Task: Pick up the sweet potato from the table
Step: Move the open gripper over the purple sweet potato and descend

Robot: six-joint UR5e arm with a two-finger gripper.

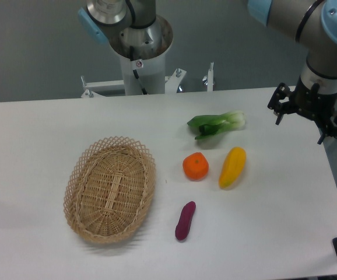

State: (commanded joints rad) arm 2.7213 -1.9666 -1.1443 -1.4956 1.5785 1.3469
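Observation:
My gripper needs to take hold of the sweet potato by its slimmer end (189, 210) next, to pick it up.
The sweet potato (185, 220) is a small slender dark purple tuber lying on the white table (34, 151), near the front, right of the basket. My gripper (306, 115) hangs over the table's far right edge, well away from the sweet potato, up and to the right of it. Its two black fingers stand apart and hold nothing.
A woven wicker basket (110, 188) lies left of the sweet potato. A round orange fruit (196, 166) and a yellow oblong vegetable (232, 167) lie behind it, with a green leafy vegetable (216, 123) further back. The arm's base post (142, 55) stands at the back edge.

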